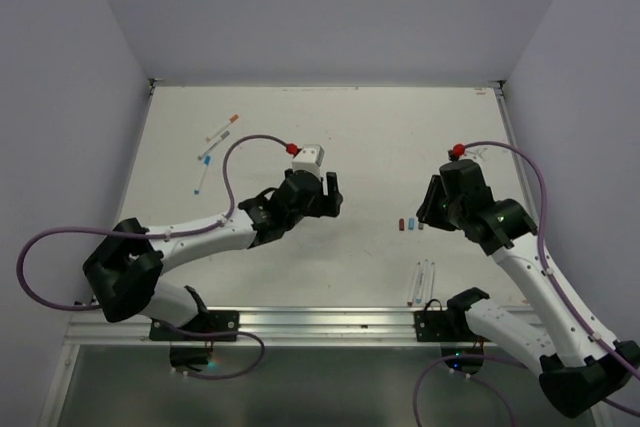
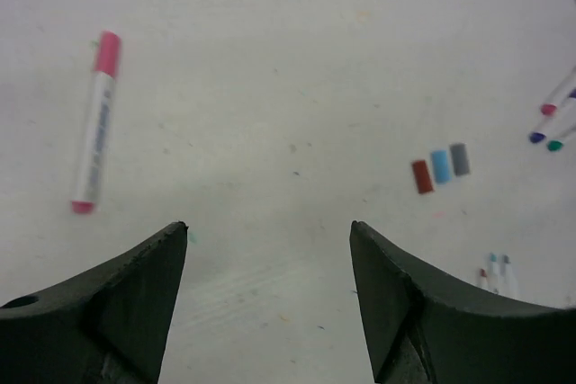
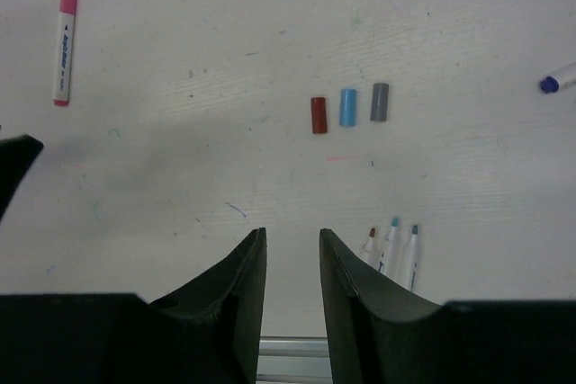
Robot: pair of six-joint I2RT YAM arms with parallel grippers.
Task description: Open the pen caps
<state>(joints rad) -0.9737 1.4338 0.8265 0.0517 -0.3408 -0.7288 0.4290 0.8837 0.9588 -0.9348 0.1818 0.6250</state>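
Observation:
My left gripper picks up the pink-capped pen (image 2: pixel 96 123) by its white body near its uncapped end next, since the pink cap stays free to open.
Three loose pen caps, red (image 3: pixel 319 115), blue (image 3: pixel 347 106) and grey (image 3: pixel 380 102), lie side by side on the table; they also show in the top view (image 1: pixel 411 222) and the left wrist view (image 2: pixel 440 166). Three uncapped white pens (image 3: pixel 391 245) lie near the front edge (image 1: pixel 423 281). A pink-capped pen (image 2: pixel 96 123) lies alone, also in the right wrist view (image 3: pixel 63 42). My left gripper (image 2: pixel 268 227) is wide open and empty above bare table. My right gripper (image 3: pixel 292 233) is open with a narrow gap, empty, near the caps.
Three capped pens (image 1: pixel 212 147) lie at the back left. More pens with coloured ends (image 2: pixel 546 126) lie at the far right, one showing in the right wrist view (image 3: pixel 558 80). The metal front rail (image 1: pixel 320 322) borders the table. Purple cables (image 1: pixel 250 142) loop over both arms.

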